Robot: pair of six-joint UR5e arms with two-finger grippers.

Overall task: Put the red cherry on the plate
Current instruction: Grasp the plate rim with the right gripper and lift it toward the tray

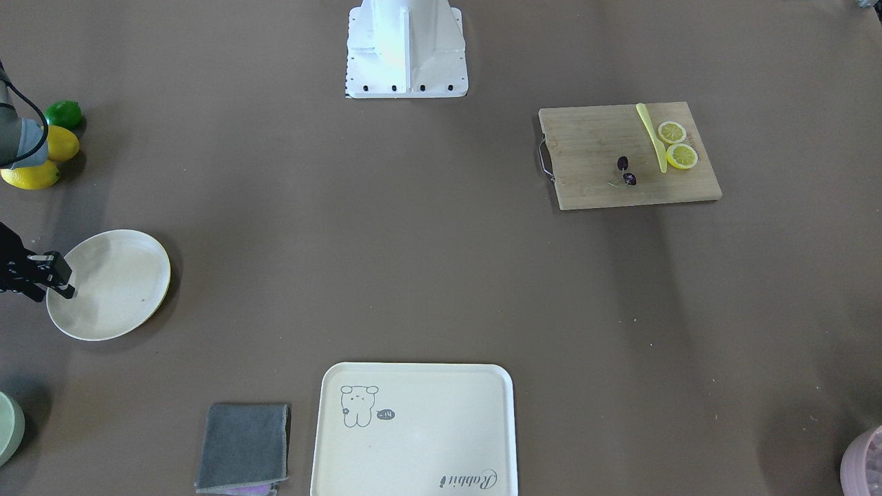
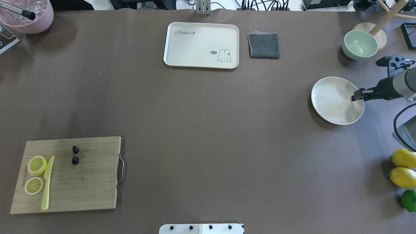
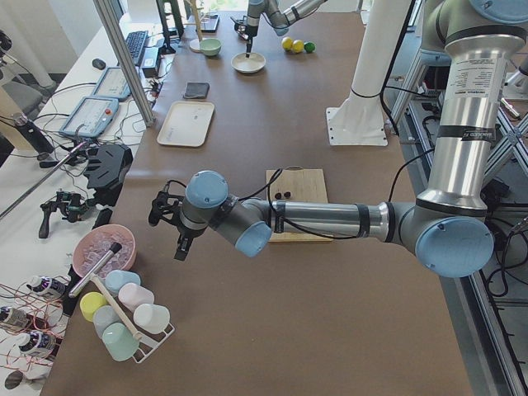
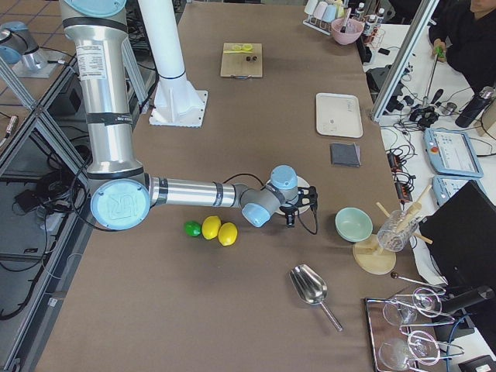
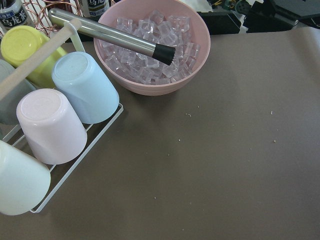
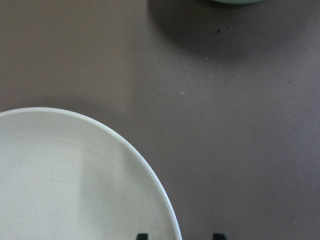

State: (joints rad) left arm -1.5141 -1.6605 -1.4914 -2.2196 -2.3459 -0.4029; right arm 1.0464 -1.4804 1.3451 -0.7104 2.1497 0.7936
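Observation:
I need to bring the round cream plate within reach of the red cherry [image 1: 629, 178], so next I will grab it by its rim [image 1: 51, 295] with my right gripper.
The red cherry [image 2: 75, 155] is a pair of tiny dark fruits on a green stem, lying on the wooden cutting board [image 2: 87, 182] at the near left; it also shows in the front view [image 1: 626, 171]. The round cream plate [image 2: 331, 104] sits far off at the right. My right gripper [image 2: 357, 96] hovers over the plate's right rim [image 6: 150, 170], open, with a fingertip [image 6: 142, 235] on each side of the rim and nothing held. My left gripper [image 3: 177, 241] shows only in the left side view, near the pink ice bowl; I cannot tell its state.
Two lemon slices [image 2: 35, 174] and a yellow knife [image 2: 47, 183] share the board. A cream tray [image 2: 201, 45], a grey cloth [image 2: 264, 45] and a green bowl [image 2: 359, 44] stand at the far side. Lemons and a lime [image 2: 408, 198] lie near the right edge. A pink ice bowl [image 5: 152, 47] and a cup rack [image 5: 55, 125] sit far left.

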